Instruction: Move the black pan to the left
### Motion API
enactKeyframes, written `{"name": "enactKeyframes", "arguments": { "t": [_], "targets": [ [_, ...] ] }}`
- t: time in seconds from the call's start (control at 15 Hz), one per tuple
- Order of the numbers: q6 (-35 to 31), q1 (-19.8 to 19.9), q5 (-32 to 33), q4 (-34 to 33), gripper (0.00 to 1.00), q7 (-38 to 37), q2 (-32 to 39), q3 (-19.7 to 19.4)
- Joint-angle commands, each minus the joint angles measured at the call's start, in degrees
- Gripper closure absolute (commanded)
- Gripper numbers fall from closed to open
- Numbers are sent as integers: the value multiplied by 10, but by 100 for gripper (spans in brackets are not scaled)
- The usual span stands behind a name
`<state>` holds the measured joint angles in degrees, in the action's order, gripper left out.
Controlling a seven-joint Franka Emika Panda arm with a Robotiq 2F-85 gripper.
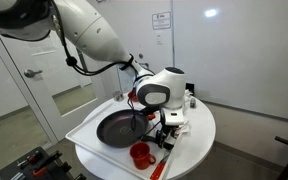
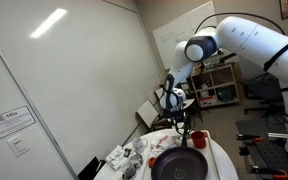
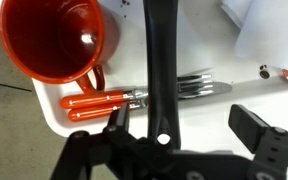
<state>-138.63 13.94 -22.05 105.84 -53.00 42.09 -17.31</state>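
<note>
The gripper needs to close now on the pan's handle near its hole [image 1: 168,142] [image 3: 164,124]. The handle is between the robot's fingers, so they would hold it.
The black pan [image 1: 114,128] lies on a white round table [image 1: 202,135]; it also shows low in an exterior view [image 2: 181,167]. In the wrist view its black handle [image 3: 160,60] runs from the top of the frame down between the jaws, with its hanging hole near the left finger. My gripper [image 3: 184,125] is open. The left finger is close to the handle and the right finger stands well apart from it. In both exterior views the gripper [image 1: 156,124] [image 2: 180,128] hangs low at the pan's handle end.
A red cup [image 3: 56,40] [image 1: 140,153] [image 2: 197,138] stands beside the handle. Orange-handled cutlery [image 3: 99,100] and a fork [image 3: 189,85] lie under the handle. Small tableware [image 2: 126,156] sits at the table's other side. A wall and a door are close behind.
</note>
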Motion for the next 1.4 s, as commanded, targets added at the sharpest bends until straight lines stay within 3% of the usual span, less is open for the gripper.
{"name": "enactKeyframes", "arguments": {
  "t": [0.0, 0.13, 0.2, 0.33, 0.87, 1.33],
  "targets": [
    [3, -4, 15, 9, 0, -13, -6, -2],
    [2, -4, 15, 10, 0, -13, -6, -2],
    [2, -4, 15, 11, 25, -13, -5, -2],
    [1, -4, 15, 11, 33, -13, -5, -2],
    [3, -4, 18, 13, 93, -11, -4, -3],
    [-6, -16, 29, 19, 92, -16, -10, -3]
  ]
}}
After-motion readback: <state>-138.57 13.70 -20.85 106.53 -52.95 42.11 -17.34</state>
